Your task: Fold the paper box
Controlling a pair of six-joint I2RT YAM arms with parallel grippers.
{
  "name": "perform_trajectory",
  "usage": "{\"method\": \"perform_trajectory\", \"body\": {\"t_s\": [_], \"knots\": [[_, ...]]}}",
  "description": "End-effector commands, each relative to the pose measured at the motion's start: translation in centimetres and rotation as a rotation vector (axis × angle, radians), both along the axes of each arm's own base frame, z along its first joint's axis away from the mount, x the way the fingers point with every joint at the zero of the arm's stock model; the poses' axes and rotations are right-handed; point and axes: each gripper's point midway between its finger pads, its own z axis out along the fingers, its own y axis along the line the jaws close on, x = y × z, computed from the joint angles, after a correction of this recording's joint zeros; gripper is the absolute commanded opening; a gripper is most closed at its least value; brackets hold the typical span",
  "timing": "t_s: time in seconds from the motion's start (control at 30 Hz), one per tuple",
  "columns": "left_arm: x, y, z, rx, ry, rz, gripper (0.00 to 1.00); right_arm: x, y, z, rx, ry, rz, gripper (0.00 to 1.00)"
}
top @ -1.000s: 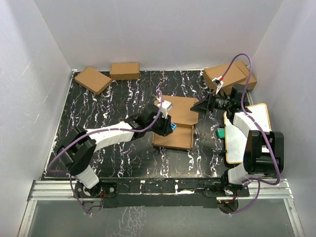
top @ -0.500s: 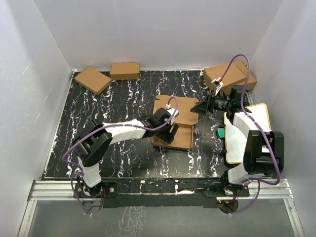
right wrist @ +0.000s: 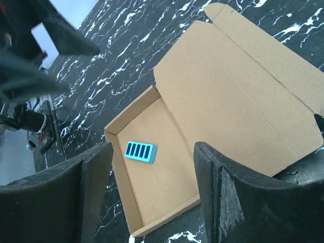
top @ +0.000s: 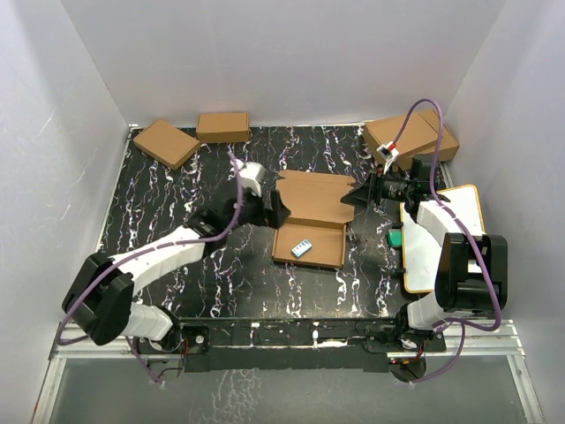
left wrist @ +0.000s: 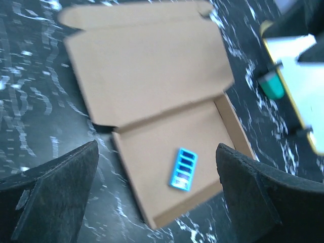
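Next, my left gripper grips the lid's side edge [top: 278, 191] [left wrist: 78, 78] to fold the paper box, which leaves the opposite edge for my right gripper.
The paper box [top: 313, 201] lies open mid-table, its lid flat behind a shallow tray [top: 323, 250]. A small blue ribbed block [top: 302, 248] rests in the tray. My left gripper [top: 274, 210] hovers at the lid's left edge, open and holding nothing. In the left wrist view its fingers [left wrist: 55, 195] frame the box [left wrist: 152, 76] and the block [left wrist: 183, 168] from above. My right gripper [top: 355, 195] hangs open beside the lid's right edge. Its wrist view looks down on the box [right wrist: 238, 96] and block [right wrist: 140, 151] between the open gripper [right wrist: 154, 147].
Two small closed brown boxes [top: 166, 142] [top: 222, 126] sit at the back left. Larger stacked brown boxes [top: 415, 137] stand at the back right. A white board with an orange rim [top: 448, 238] and a green object [top: 394, 238] lie at the right edge. White walls enclose the table.
My left gripper carried the blue block over the tray, opened and let it go, then drew back up and to the left. The right arm has barely moved.
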Motion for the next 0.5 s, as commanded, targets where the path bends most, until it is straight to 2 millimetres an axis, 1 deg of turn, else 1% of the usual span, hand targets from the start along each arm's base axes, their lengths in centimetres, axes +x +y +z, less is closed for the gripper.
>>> {"method": "perform_trajectory", "body": {"t_s": [0.0, 0.13, 0.23, 0.37, 0.4, 0.47], "knots": [[2.7, 1.9, 2.7, -0.213, 0.039, 0.014, 0.97, 1.3, -0.7, 1.8, -0.047, -0.120, -0.011, 0.70], [5.5, 2.7, 1.6, -0.266, 0.156, 0.025, 0.95, 1.4, -0.8, 1.6, -0.049, -0.116, -0.014, 0.70], [7.6, 3.2, 0.7, -0.315, 0.232, 0.034, 0.88, 1.5, -0.9, 1.5, -0.051, -0.115, -0.018, 0.70], [10.2, 3.5, 0.1, -0.432, 0.291, -0.001, 0.77, 1.5, -1.1, 1.4, -0.051, -0.112, -0.021, 0.70], [10.7, 3.5, -0.1, -0.461, 0.304, -0.019, 0.76, 1.5, -1.2, 1.3, -0.051, -0.111, -0.022, 0.70], [11.8, 3.4, -1.5, -0.489, 0.352, -0.037, 0.75, 1.5, -1.1, 1.3, -0.049, -0.109, -0.021, 0.70]]}}
